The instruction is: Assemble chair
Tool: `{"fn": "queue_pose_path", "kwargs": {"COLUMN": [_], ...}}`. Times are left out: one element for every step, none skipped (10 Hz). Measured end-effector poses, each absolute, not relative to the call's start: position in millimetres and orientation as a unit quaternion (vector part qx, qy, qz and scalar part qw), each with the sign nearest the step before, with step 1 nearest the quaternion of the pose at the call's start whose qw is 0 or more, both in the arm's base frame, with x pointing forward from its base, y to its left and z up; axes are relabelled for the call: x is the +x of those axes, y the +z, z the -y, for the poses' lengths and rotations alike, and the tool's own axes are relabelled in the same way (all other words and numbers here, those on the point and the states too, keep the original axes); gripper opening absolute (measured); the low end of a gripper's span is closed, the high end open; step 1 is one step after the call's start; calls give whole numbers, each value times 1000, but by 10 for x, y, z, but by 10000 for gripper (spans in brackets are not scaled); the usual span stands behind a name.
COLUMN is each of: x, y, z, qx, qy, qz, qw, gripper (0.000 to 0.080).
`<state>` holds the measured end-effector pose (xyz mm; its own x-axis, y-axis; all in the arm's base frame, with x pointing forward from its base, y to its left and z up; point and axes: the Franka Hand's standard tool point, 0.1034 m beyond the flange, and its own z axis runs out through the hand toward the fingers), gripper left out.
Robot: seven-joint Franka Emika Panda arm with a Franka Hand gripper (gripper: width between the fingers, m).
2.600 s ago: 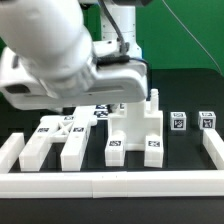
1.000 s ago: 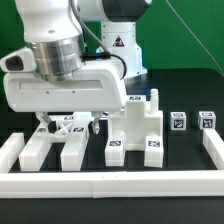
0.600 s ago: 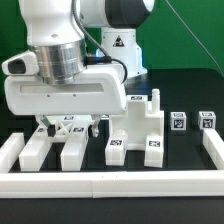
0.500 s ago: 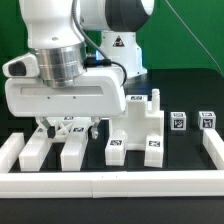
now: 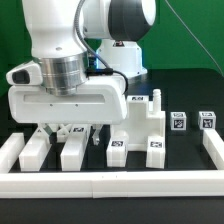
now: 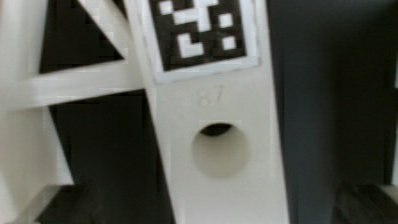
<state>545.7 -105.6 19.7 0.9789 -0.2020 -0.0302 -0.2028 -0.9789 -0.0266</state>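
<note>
My gripper's dark fingers are on either side of the panel bar in the wrist view, so they need to close.
The chair lies in loose white tagged parts inside the railed area. The X-braced panel (image 5: 60, 146) lies at the exterior view's left. My gripper (image 5: 72, 130) hangs low right over it, with its dark fingers (image 5: 48, 130) spread wide and nothing held. The wrist view shows one panel bar (image 6: 214, 150) close up, with a tag (image 6: 196, 35) and a round hole (image 6: 217, 130), running between the jaws. The stepped leg pieces (image 5: 140, 125) stand at the middle. Two small cubes (image 5: 178, 121) (image 5: 207, 120) sit at the right.
Long white border rails run along the front (image 5: 110, 183), the left (image 5: 10, 150) and the right (image 5: 213, 150). The arm's base (image 5: 120, 60) stands behind the parts. The gripper's wide white body hides the back half of the panel.
The arm has swung from a tilted pose to upright above the panel. The gripper has come down closer to the panel. The stepped leg pieces have shifted slightly to the right, but the other parts have not moved.
</note>
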Motion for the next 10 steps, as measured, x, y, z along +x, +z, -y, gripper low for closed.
{"fn": "queue_pose_path", "kwargs": {"x": [5457, 5457, 5457, 5456, 5457, 5456, 5456, 5456, 5456, 5456], "y": [192, 192, 192, 191, 192, 192, 191, 191, 191, 192], "z": [1060, 1061, 1061, 1061, 1063, 1063, 1063, 1063, 1063, 1063], "qx": [-995, -995, -995, -995, -995, -995, -995, -995, -995, -995], "qy": [13, 13, 13, 13, 13, 13, 13, 13, 13, 13], "qz": [-102, -102, -102, -102, -102, -102, -102, -102, -102, -102], "qw": [14, 14, 14, 14, 14, 14, 14, 14, 14, 14], "gripper": [649, 607, 607, 470, 334, 334, 282, 282, 282, 282]}}
